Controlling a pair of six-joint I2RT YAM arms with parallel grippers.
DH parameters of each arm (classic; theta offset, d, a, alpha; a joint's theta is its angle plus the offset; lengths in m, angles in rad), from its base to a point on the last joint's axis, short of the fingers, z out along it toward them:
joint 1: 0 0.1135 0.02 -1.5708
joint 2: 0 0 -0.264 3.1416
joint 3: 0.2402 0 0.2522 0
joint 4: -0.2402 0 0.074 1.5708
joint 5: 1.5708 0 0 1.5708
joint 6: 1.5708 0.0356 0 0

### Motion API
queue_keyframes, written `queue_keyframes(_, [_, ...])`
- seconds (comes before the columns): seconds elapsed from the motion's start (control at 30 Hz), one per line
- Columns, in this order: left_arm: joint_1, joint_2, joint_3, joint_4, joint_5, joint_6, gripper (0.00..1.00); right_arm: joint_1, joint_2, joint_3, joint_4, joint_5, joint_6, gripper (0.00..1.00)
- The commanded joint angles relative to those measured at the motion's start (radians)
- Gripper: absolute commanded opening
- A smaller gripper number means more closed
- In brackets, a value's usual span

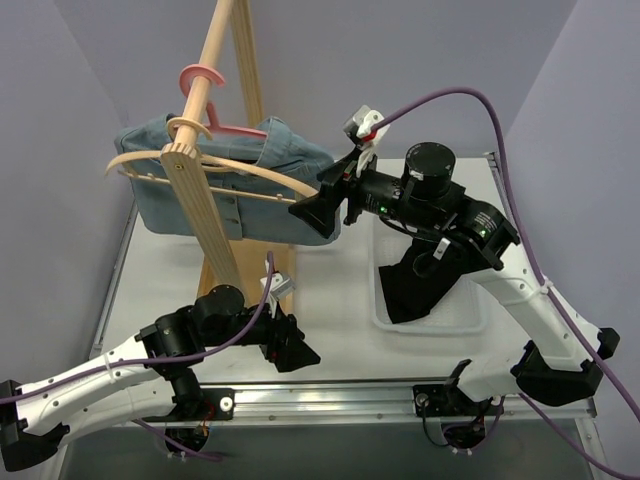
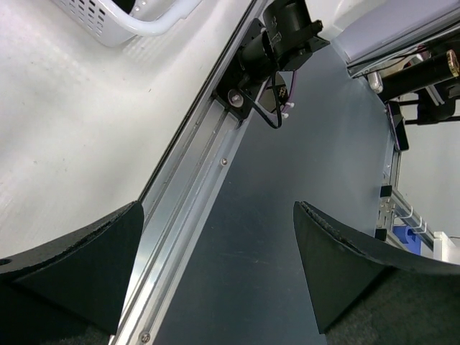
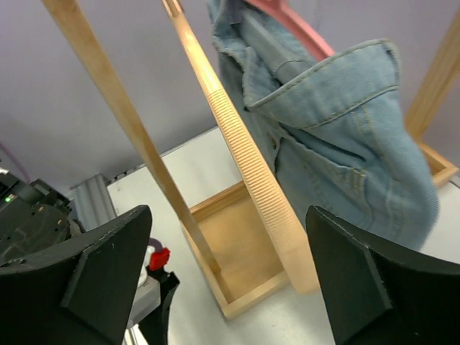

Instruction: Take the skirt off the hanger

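Observation:
I should grab the skirt's near side end with my right gripper next. The pink hanger is still inside the skirt's waist, so it will come off the rack together with the skirt.
A blue denim skirt hangs from the wooden pole of a rack, and a pink hanger runs into its top. A bare wooden hanger hangs just in front of it. My right gripper is open at the skirt's right end, level with the wooden hanger's tip and holding nothing. In the right wrist view the gripper faces the ribbed hanger arm and the skirt. My left gripper is low near the table's front edge, open and empty.
A white bin with a dark cloth in it stands on the right of the table, under the right arm. The rack's wooden base box sits below the skirt, with a thin upright rising from it. A metal rail runs along the table's front edge.

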Motion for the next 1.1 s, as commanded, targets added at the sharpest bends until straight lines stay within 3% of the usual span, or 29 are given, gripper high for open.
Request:
queue_keyframes(0.0, [0.005, -0.002, -0.015, 0.098, 0.014, -0.022, 0.94, -0.006, 0.0, 0.095, 0.009, 0.144, -0.021, 0.85])
queue_keyframes(0.1, [0.005, -0.006, -0.03, 0.109, 0.023, -0.02, 0.94, -0.049, 0.066, 0.178, 0.0, 0.177, -0.015, 0.86])
queue_keyframes(0.4, [0.01, -0.013, -0.064, 0.136, 0.064, -0.013, 0.94, -0.215, 0.259, 0.316, 0.026, 0.051, -0.04, 0.91])
queue_keyframes(0.8, [0.045, -0.032, -0.123, 0.178, 0.13, -0.002, 0.94, -0.23, 0.43, 0.488, -0.089, -0.207, -0.213, 0.91])
queue_keyframes(1.07, [0.094, -0.004, -0.111, 0.196, 0.181, 0.004, 0.94, -0.226, 0.533, 0.551, -0.167, -0.362, -0.233, 0.82])
